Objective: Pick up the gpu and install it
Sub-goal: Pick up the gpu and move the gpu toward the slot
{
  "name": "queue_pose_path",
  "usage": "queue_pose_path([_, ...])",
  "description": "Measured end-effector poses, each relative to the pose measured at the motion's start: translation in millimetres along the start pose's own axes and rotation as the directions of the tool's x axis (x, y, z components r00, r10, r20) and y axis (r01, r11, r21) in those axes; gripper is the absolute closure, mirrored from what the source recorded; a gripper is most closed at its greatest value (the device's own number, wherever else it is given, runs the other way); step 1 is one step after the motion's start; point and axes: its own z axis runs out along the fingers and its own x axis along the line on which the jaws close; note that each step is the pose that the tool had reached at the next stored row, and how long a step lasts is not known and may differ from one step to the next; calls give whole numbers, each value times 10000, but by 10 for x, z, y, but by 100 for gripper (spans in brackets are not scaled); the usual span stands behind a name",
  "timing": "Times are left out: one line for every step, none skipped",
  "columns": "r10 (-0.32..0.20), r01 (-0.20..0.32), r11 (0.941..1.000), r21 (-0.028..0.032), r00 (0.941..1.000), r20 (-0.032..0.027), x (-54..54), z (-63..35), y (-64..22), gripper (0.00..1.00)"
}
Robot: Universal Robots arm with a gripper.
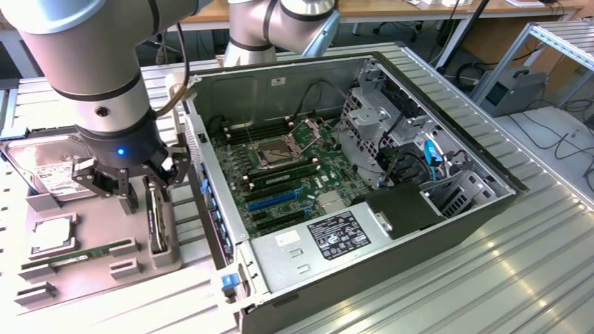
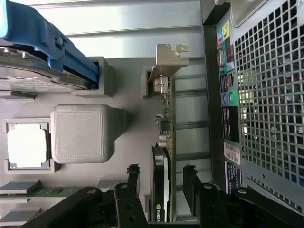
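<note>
My gripper needs to grab the GPU by its black NVIDIA-labelled body (image 2: 159, 183) next. After that, I should install the GPU (image 2: 164, 137) in the computer case.
The gpu (image 2: 164, 137) stands on edge in a slot of the grey fixture tray (image 2: 128, 95), a thin dark card with its silvery end bracket (image 2: 168, 57) at the far end. In the exterior view the gpu (image 1: 158, 226) sits at the edge of the tray next to the open computer case (image 1: 446, 229). My gripper (image 2: 161, 183) is open and straddles the card's near end, one finger (image 2: 133, 180) on each side with a gap to the card. From outside, the gripper (image 1: 149, 189) hangs just above the card's top edge. It holds nothing.
On the tray lie a hard drive (image 1: 51, 167) in a blue carrier, a CPU (image 1: 51, 236) and a green RAM stick (image 1: 79, 256). The case's perforated rear wall (image 2: 266, 95) stands close beside the gpu. The motherboard (image 1: 288, 174) with a blue slot (image 1: 274, 200) lies exposed.
</note>
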Motion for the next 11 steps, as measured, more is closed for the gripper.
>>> queue_pose_path([-1,1,10000,0,10000,0,0,6,2,50])
queue_pose_path([5,-5,10000,2,10000,-1,1,15,6,50])
queue_pose_path([7,-7,10000,1,10000,0,2,23,11,50])
queue_pose_path([8,-8,10000,1,10000,1,2,29,15,50])
queue_pose_path([9,-9,10000,1,10000,1,3,38,20,50])
queue_pose_path([10,-10,10000,1,10000,1,4,49,26,50])
queue_pose_path([12,-12,10000,0,10000,1,4,58,32,50])
queue_pose_path([12,-12,10000,1,10000,1,5,66,38,50])
queue_pose_path([14,-14,10000,0,10000,2,6,77,43,50])
queue_pose_path([16,-16,10000,0,10000,2,6,86,48,50])
queue_pose_path([15,-15,10000,1,10000,1,6,89,52,50])
